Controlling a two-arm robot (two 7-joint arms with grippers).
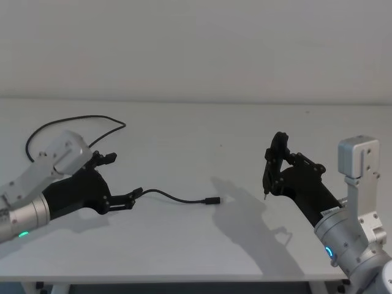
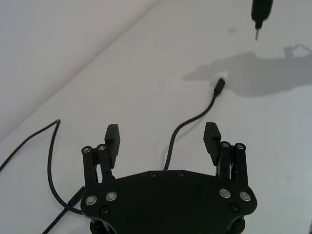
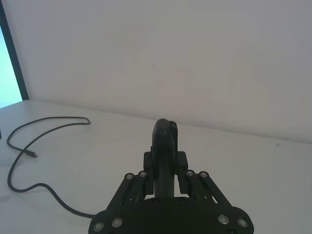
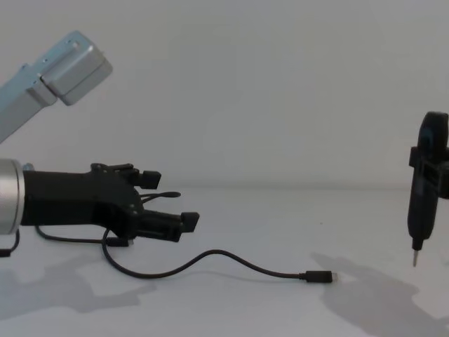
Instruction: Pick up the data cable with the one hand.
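Note:
To pick up the data cable, my left gripper will next grab its arched bend behind the plug (image 4: 217, 251). That bend stands up while the plug end (image 4: 318, 276) lies flat.
The data cable (image 1: 177, 197) is a thin black cord lying on the white table (image 1: 202, 141). One plug (image 1: 213, 200) rests at mid-table, and the cord loops away at the far left (image 1: 73, 119). My left gripper (image 1: 124, 176), black with a green-lit silver wrist, hovers low over the cord with its jaws open. In the left wrist view the cable (image 2: 194, 118) runs between the two open fingers of the left gripper (image 2: 162, 131) without being clamped. From the chest view the cable (image 4: 231, 261) lies just below the left gripper (image 4: 170, 199). My right gripper (image 1: 274, 164) is shut on an upright black pointed tool (image 4: 423, 200).
The table's front edge (image 1: 184, 277) runs close to both arms. A plain white wall (image 1: 196, 49) stands behind the table. The tool's metal tip (image 2: 257, 32) hangs above the table beyond the cable's plug (image 2: 220, 86). Bare tabletop separates the two arms.

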